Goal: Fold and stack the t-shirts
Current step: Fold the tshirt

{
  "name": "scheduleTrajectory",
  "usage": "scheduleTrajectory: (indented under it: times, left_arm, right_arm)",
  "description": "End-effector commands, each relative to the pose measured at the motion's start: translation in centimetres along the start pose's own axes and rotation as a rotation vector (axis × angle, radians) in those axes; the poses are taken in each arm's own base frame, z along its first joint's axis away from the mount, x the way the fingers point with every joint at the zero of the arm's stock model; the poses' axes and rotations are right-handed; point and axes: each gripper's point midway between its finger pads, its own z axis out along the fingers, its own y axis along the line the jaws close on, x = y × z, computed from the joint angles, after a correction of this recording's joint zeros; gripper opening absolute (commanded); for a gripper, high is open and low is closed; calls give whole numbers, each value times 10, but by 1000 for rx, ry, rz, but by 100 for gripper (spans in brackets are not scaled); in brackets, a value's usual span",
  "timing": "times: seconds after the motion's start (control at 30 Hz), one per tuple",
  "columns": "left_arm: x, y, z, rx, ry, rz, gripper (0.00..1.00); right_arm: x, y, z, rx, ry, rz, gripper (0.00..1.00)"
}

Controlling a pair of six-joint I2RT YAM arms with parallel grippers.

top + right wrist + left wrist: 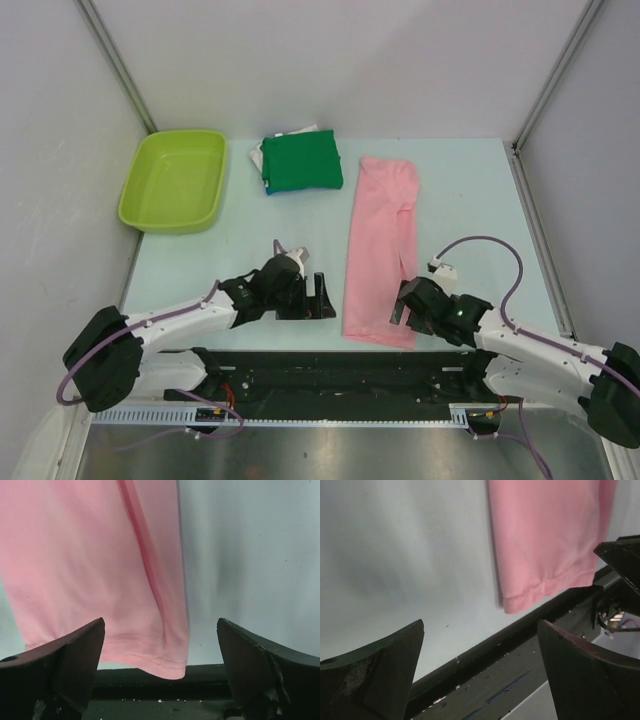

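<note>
My left gripper should next grab the pink t-shirt's near hem corner to fold the t-shirt, leaving its other hem corner to my right gripper.
A light pink t-shirt (381, 250) lies folded lengthwise into a long strip, its hem at the table's near edge. It also shows in the left wrist view (545, 535) and the right wrist view (95, 565). A folded dark green t-shirt (301, 162) tops a stack at the back, with blue and white cloth edges showing beneath. My left gripper (321, 299) is open and empty, left of the pink hem. My right gripper (402, 306) is open and empty, over the hem's near right corner.
A lime green plastic tub (175, 180) stands at the back left. A black rail (330, 365) runs along the table's near edge. Grey walls with metal frame posts enclose the table on the left, back and right.
</note>
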Motion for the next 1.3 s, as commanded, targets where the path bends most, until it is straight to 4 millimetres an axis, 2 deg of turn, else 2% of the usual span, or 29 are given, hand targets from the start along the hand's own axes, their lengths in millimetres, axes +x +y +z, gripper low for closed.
scheduleTrajectory:
  times: [0.0, 0.07, 0.17, 0.27, 0.3, 0.37, 0.47, 0.57, 0.77, 0.8, 0.87, 0.97, 1.0, 1.1, 1.13, 1.17, 1.27]
  left_arm:
    - [8, -31, 2, 128, 20, -1, 100]
    - [20, -37, 4, 156, 54, 3, 100]
    - [37, -44, 10, 204, 104, 4, 100]
    - [49, -48, 20, 223, 156, 22, 100]
    - [53, -47, 22, 212, 170, 26, 100]
    - [58, -45, 28, 197, 186, 45, 100]
    - [58, -43, 35, 183, 184, 55, 100]
    - [58, -41, 45, 171, 188, 63, 96]
    - [69, -33, 62, 157, 236, 49, 81]
    - [70, -32, 64, 153, 239, 47, 76]
    - [72, -30, 67, 149, 249, 42, 72]
    - [73, -28, 68, 144, 248, 40, 60]
    - [72, -28, 68, 142, 245, 41, 45]
    - [72, -27, 69, 138, 246, 47, 18]
    - [72, -27, 69, 140, 247, 49, 12]
    - [72, -27, 69, 139, 246, 49, 1]
    - [72, -28, 69, 140, 245, 48, 0]
  right_arm:
    - [-14, -3, -10, -15, -78, 51, 100]
    - [-18, -8, -15, -11, -102, 76, 100]
    - [-14, -16, -22, -26, -96, 118, 100]
    - [2, -17, -24, -91, -48, 185, 100]
    - [12, -22, -19, -92, -26, 195, 100]
    - [20, -18, -22, -150, 0, 249, 100]
    - [29, -23, -18, -168, 14, 287, 100]
    - [35, -23, -15, -185, 26, 308, 98]
    - [38, -22, -13, -184, 28, 301, 98]
    - [38, -22, -13, -182, 29, 301, 98]
    - [37, -20, -13, -187, 24, 299, 98]
    - [35, -22, -13, -178, 15, 302, 97]
    - [33, -21, -14, -183, 10, 307, 97]
    - [28, -21, -17, -178, -9, 311, 97]
    - [27, -21, -18, -178, -15, 309, 97]
    - [26, -22, -19, -170, -19, 309, 97]
    - [23, -24, -21, -162, -28, 314, 97]
